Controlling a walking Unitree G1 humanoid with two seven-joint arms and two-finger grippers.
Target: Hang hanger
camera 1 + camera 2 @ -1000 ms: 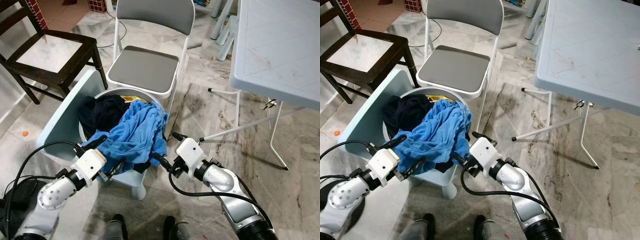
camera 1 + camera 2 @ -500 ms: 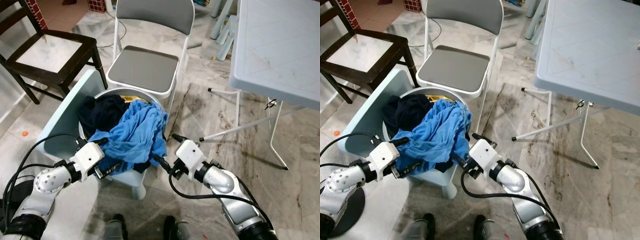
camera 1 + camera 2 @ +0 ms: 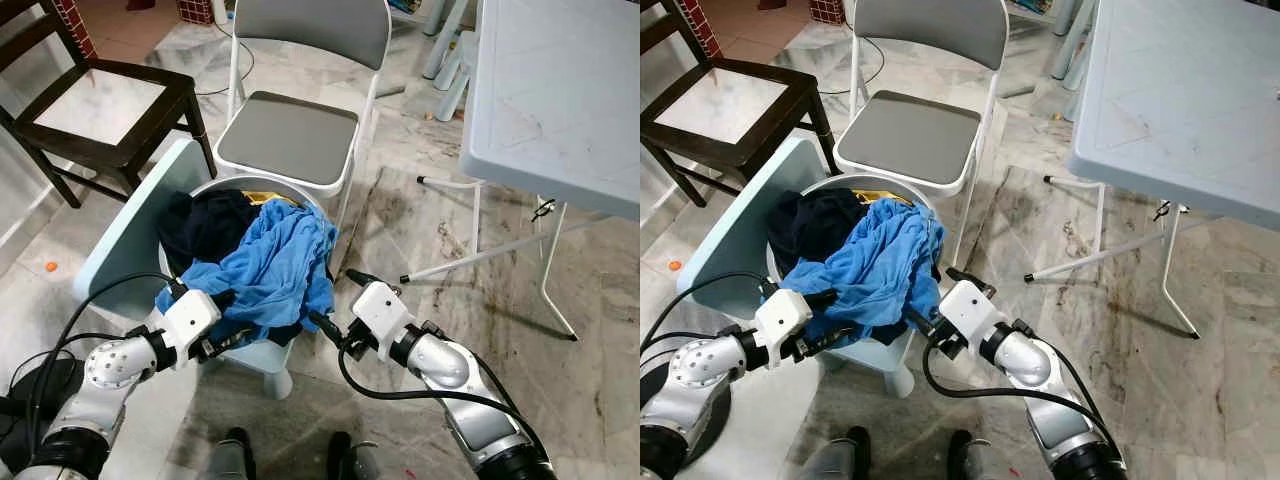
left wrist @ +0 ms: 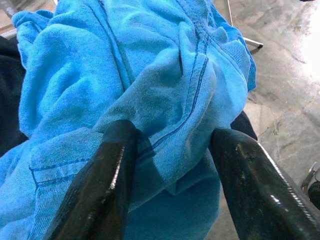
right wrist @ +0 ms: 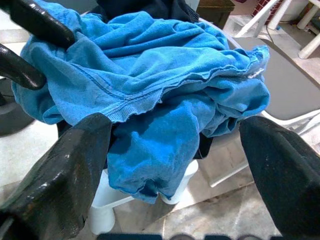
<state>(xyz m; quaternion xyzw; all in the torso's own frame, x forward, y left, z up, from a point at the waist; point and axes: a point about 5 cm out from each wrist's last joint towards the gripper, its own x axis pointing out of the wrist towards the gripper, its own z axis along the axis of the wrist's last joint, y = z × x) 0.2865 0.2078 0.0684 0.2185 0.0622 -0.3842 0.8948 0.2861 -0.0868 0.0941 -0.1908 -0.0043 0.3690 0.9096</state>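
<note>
A seamed fold of the blue garment bulges up while the rest lies slack over the basket. My left gripper grabs that raised fold (image 4: pixel 172 137) next.
A crumpled blue garment (image 3: pixel 270 265) lies heaped over a white basket (image 3: pixel 232 183), beside a dark garment (image 3: pixel 205 225). My left gripper (image 3: pixel 222 320) is at the blue garment's lower left edge. It is closing, and in the left wrist view a fold of the blue cloth (image 4: pixel 165 100) bulges between its two black fingers (image 4: pixel 100 185). My right gripper (image 3: pixel 338 298) is open at the cloth's lower right side, just off the hanging hem (image 5: pixel 150 165), with nothing held.
The basket sits on a pale blue stool (image 3: pixel 130 235). A grey folding chair (image 3: pixel 290 135) stands right behind it and a dark wooden chair (image 3: pixel 95 100) to the back left. A pale folding table (image 3: pixel 560 90) with thin white legs (image 3: pixel 480 255) stands at the right.
My left gripper drew back to the left, then came in again to the blue cloth's edge. The right gripper has hardly moved.
</note>
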